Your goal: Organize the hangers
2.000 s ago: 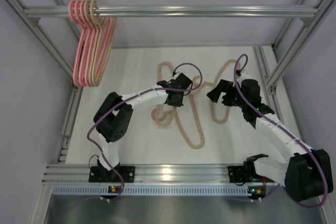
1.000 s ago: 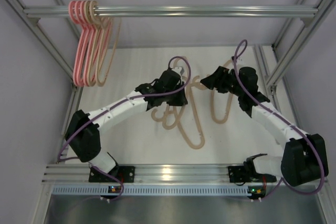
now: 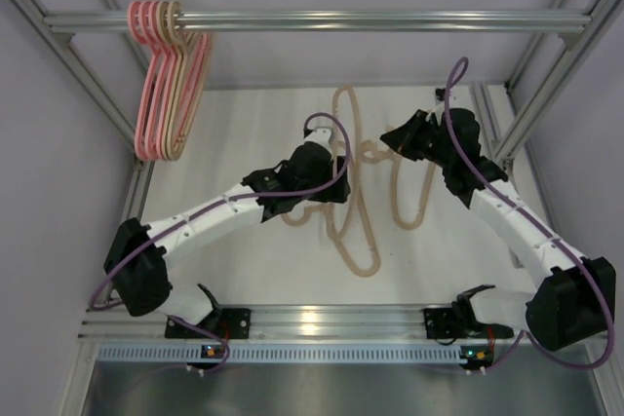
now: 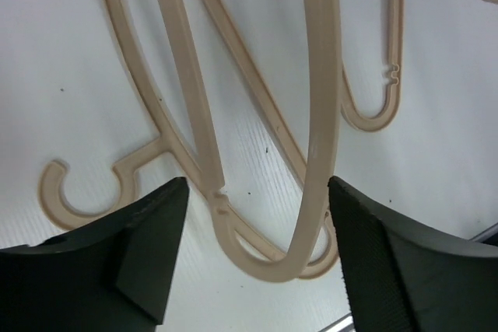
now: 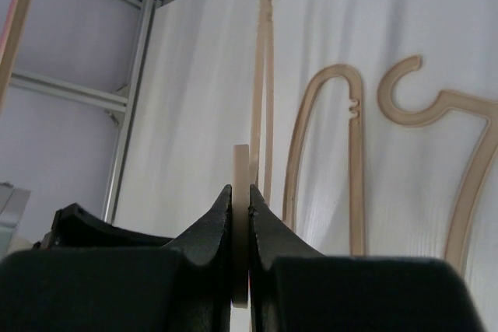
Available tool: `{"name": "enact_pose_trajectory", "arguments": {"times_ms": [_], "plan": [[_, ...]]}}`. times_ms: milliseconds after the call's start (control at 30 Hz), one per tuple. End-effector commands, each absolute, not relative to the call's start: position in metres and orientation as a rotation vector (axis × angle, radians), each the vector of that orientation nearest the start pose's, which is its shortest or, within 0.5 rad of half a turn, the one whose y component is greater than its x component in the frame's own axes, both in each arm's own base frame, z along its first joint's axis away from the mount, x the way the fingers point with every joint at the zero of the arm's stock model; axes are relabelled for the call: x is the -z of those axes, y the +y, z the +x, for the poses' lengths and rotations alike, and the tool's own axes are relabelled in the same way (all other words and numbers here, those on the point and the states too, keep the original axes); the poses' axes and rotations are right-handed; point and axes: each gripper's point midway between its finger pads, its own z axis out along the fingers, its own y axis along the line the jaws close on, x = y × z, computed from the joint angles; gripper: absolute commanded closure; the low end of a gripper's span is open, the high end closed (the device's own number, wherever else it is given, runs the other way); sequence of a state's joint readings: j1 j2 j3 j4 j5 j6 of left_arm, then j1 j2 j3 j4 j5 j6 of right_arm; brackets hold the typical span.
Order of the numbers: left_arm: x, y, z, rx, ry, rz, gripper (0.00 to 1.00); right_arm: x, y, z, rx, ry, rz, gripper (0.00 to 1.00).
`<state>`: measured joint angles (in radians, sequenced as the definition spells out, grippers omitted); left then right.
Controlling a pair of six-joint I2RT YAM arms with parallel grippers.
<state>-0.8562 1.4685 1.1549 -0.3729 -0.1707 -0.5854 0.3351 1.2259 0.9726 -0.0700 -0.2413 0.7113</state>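
The beige hanger needs its hook free to hang on the bar (image 3: 370, 20), so next my left gripper will grab the hanger by its rounded end.
Several pink and beige hangers (image 3: 171, 85) hang on the silver bar (image 3: 370, 20) at the back left. My right gripper (image 3: 392, 141) (image 5: 240, 200) is shut on a beige hanger (image 3: 343, 133) (image 5: 240, 162) near its hook, holding it on edge above the table. The rounded lower end of this hanger (image 4: 315, 192) passes between the wide-apart fingers (image 4: 148, 254) of my left gripper (image 3: 336, 190) (image 4: 257, 246), which is open and holds nothing. More beige hangers (image 3: 356, 250) (image 4: 194, 138) lie flat on the white table below both grippers.
A beige hanger (image 3: 417, 197) (image 5: 354, 184) lies on the table under the right arm. Aluminium frame posts (image 3: 531, 104) stand at the table's right and left sides, and a rail (image 3: 322, 319) runs along the near edge.
My left gripper has opened and let go of the beige hanger. My right gripper has shut on it near the hook and carried it toward the back, so it now stands on edge.
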Motion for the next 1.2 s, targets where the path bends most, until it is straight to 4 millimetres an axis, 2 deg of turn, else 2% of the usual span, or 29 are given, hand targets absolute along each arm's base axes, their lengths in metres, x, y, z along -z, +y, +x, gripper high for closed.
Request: {"name": "enact_pose_trajectory", "arguments": {"times_ms": [0, 67, 100, 133, 233, 300, 333, 367, 533, 567, 767, 800, 900, 933, 1000, 1100, 1167], "plan": [[-0.216, -0.309, 0.280, 0.539, 2.138, 0.217, 0.17, -0.296, 0.192, 0.351, -0.878, 1.912, 0.237, 1.00], [-0.226, -0.314, 0.275, 0.485, 2.089, 0.231, 0.11, -0.299, 0.192, 0.350, -0.838, 1.914, 0.255, 1.00], [-0.229, -0.315, 0.274, 0.456, 2.071, 0.237, 0.09, -0.306, 0.193, 0.349, -0.833, 1.903, 0.258, 1.00], [-0.233, -0.317, 0.271, 0.401, 2.037, 0.254, 0.08, -0.304, 0.193, 0.348, -0.821, 1.922, 0.264, 1.00], [-0.231, -0.326, 0.265, 0.303, 1.996, 0.302, 0.08, -0.304, 0.192, 0.347, -0.807, 1.933, 0.297, 1.00], [-0.226, -0.324, 0.270, 0.172, 1.964, 0.308, 0.08, -0.305, 0.193, 0.346, -0.810, 1.939, 0.312, 1.00], [-0.215, -0.331, 0.265, 0.120, 1.959, 0.343, 0.08, -0.303, 0.193, 0.346, -0.806, 1.945, 0.318, 1.00], [-0.217, -0.328, 0.268, 0.056, 1.932, 0.329, 0.09, -0.304, 0.190, 0.347, -0.785, 1.937, 0.336, 1.00], [-0.196, -0.333, 0.266, -0.138, 1.883, 0.383, 0.15, -0.310, 0.191, 0.346, -0.781, 1.933, 0.338, 1.00], [-0.187, -0.333, 0.266, -0.172, 1.885, 0.395, 0.19, -0.312, 0.191, 0.346, -0.782, 1.928, 0.338, 1.00], [-0.170, -0.329, 0.267, -0.255, 1.874, 0.396, 0.35, -0.312, 0.191, 0.345, -0.788, 1.930, 0.342, 1.00], [-0.168, -0.329, 0.267, -0.257, 1.876, 0.397, 0.46, -0.311, 0.191, 0.346, -0.787, 1.931, 0.343, 1.00], [-0.163, -0.328, 0.266, -0.260, 1.883, 0.405, 0.71, -0.311, 0.191, 0.346, -0.786, 1.931, 0.344, 1.00], [-0.163, -0.327, 0.265, -0.256, 1.885, 0.405, 0.87, -0.311, 0.191, 0.346, -0.785, 1.930, 0.345, 1.00], [-0.167, -0.324, 0.263, -0.234, 1.888, 0.401, 1.00, -0.309, 0.189, 0.346, -0.777, 1.931, 0.348, 0.98], [-0.174, -0.320, 0.261, -0.215, 1.886, 0.395, 1.00, -0.308, 0.189, 0.345, -0.772, 1.934, 0.339, 0.84], [-0.179, -0.317, 0.258, -0.185, 1.892, 0.396, 1.00, -0.312, 0.189, 0.345, -0.772, 1.926, 0.328, 0.64]]}}
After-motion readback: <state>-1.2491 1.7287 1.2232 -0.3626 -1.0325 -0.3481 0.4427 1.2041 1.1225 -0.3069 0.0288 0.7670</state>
